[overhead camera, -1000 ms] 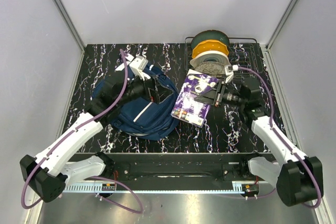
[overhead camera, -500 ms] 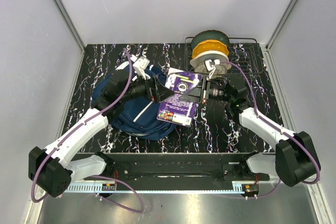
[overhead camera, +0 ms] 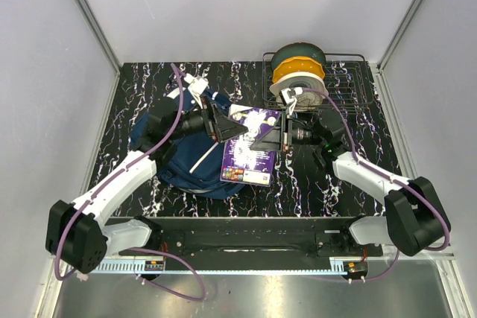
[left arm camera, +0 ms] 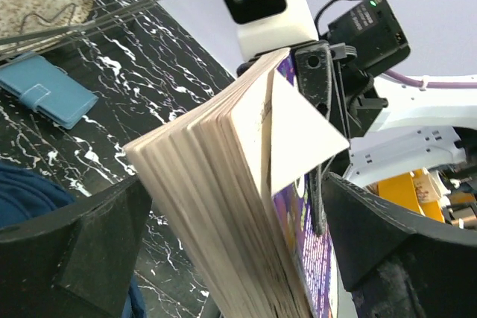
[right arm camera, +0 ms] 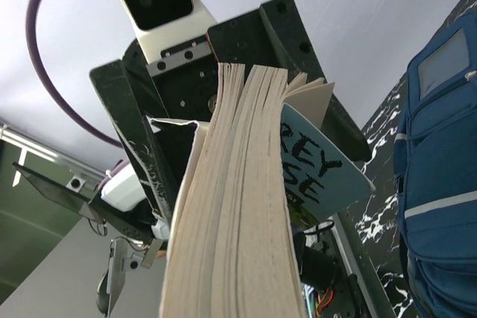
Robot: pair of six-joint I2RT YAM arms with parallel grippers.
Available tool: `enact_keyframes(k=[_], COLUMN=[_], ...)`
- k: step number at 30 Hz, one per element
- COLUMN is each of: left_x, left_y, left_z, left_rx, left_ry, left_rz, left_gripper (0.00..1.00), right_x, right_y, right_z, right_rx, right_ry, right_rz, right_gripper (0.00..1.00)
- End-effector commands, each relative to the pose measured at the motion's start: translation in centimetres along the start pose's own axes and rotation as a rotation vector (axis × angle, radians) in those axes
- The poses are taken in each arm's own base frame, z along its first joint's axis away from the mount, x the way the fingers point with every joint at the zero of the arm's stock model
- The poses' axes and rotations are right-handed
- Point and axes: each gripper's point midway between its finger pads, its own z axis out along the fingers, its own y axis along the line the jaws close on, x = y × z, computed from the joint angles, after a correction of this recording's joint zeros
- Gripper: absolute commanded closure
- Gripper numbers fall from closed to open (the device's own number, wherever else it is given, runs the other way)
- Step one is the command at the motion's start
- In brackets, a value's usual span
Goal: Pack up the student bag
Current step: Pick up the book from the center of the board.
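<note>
My left gripper's fingers reach past the book's near edge, with the book between them, so it is now time for my left gripper to close on the book.
The student bag, navy with white stripe trim, lies on the table's left half; its side with a blue-grey patch shows in the right wrist view. A thick paperback book with a purple cover hangs over the bag's right edge. My right gripper is shut on the book's right side, seen clamping it in the left wrist view. My left gripper stands wide open, its fingers astride the book's page edge with gaps on both sides. Page edges fill the right wrist view.
A wire rack at the back right holds green, orange and white discs. A blue wallet lies on the marbled table beside the rack. Grey walls close in the table on three sides.
My right arm has carried the book leftward to the bag's edge. My left gripper has stayed nearly in place and now straddles the book's left edge. Neither jaw opening changed.
</note>
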Motion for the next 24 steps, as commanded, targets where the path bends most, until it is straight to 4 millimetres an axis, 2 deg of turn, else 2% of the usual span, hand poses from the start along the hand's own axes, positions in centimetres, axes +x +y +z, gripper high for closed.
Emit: enact_keyframes(k=[1,5,6,8,9,12,13,15,18,20,21,22,23,24], left_x=[-1.1,-0.6,-0.5,-0.2,-0.1,0.2,0.1,0.1,-0.4,-1.2,-1.8,-2.8,-3.2,-3.8], left_y=[-2.5,-2.8,-2.8,-2.8,-2.8,-2.5,-2.3,-2.1,-0.5,1.5,1.5,2.6,3.1,3.2], left_z=[0.2,0.3,0.3,0.2,0.2,0.1,0.1,0.2,0.2,-0.1,-0.7,-1.3,-1.9,-2.7], left_rx=[0.139,0.176,0.179,0.182,0.183,0.166,0.156,0.129,0.015,-0.109,-0.135,-0.198,-0.239,-0.273], left_ry=[-0.01,0.02,0.025,0.033,0.038,0.054,0.051,0.057,0.048,-0.003,-0.035,-0.083,-0.108,-0.145], left_rz=[0.05,0.04,0.037,0.031,0.032,0.035,0.043,0.036,0.029,0.027,0.04,0.042,0.035,0.036], left_gripper=[0.03,0.21,0.34,0.49,0.61,0.83,0.96,1.0,1.0,1.0,1.0,1.0,1.0,1.0], right_x=[-0.5,-0.6,-0.6,-0.8,-0.7,-0.8,-0.8,-0.9,-1.7,-2.9,-3.2,-3.6,-4.0,-4.4], right_y=[2.1,1.6,1.2,1.0,0.8,0.4,0.2,-0.3,-2.0,-4.2,-4.1,-4.3,-5.4,-5.1], right_z=[0.8,0.9,1.0,1.1,1.2,1.4,1.4,1.6,1.7,1.5,1.3,1.1,0.6,0.2], right_rx=[-0.071,-0.069,-0.066,-0.063,-0.062,-0.055,-0.051,-0.032,0.074,0.221,0.249,0.28,0.356,0.38], right_ry=[0.026,0.025,0.029,0.029,0.035,0.052,0.057,0.068,0.033,-0.03,-0.053,-0.078,-0.128,-0.169], right_rz=[-0.127,-0.128,-0.119,-0.117,-0.112,-0.109,-0.109,-0.106,-0.086,-0.074,-0.08,-0.085,-0.059,-0.059], right_gripper=[1.0,1.0,1.0,1.0,1.0,1.0,1.0,0.98,0.72,0.43,0.38,0.31,0.22,0.17])
